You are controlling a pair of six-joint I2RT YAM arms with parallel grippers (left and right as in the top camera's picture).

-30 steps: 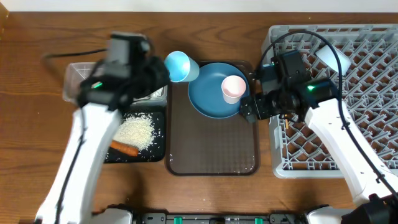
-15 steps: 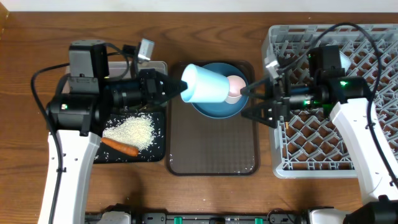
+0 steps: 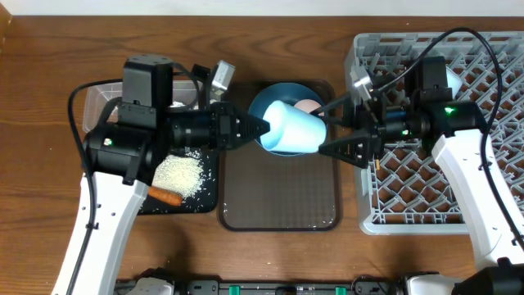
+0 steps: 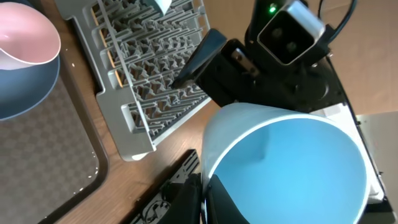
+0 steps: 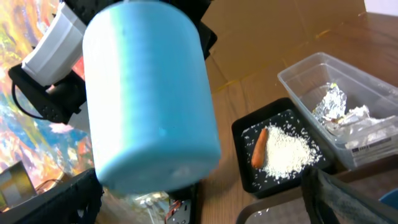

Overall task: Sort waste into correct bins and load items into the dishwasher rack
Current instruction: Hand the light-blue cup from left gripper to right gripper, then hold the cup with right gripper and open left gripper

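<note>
The right gripper's open fingers only reach the base (image 3: 321, 135) of the light-blue cup, short of its side (image 3: 295, 129), so it isn't time to close yet: the right gripper should move forward first, then close on the cup.
My left gripper (image 3: 264, 129) is shut on the rim of the light-blue cup (image 3: 295, 129). It holds the cup on its side in the air above the dark-blue plate (image 3: 274, 92). The cup's base points right, between the spread fingers of my open right gripper (image 3: 332, 127). The left wrist view shows the cup's inside (image 4: 292, 162), and the right wrist view shows its outside (image 5: 149, 93). The pale-pink cup (image 3: 307, 106) stands on the plate. The grey dishwasher rack (image 3: 364, 221) is at the right. The carrot (image 3: 164, 195) and rice (image 3: 176, 172) lie in the black tray (image 3: 209, 192).
The brown serving tray (image 3: 278, 197) lies in the middle under the plate. The clear tub (image 5: 298, 78) behind the black tray holds foil (image 5: 329, 99) and white wads. The chopsticks are out of view. My right arm reaches over the rack's left edge.
My left gripper carried the light-blue cup rightward from the tray's back left corner to above the plate. My right gripper turned towards it, and its open fingers now flank the cup's base.
</note>
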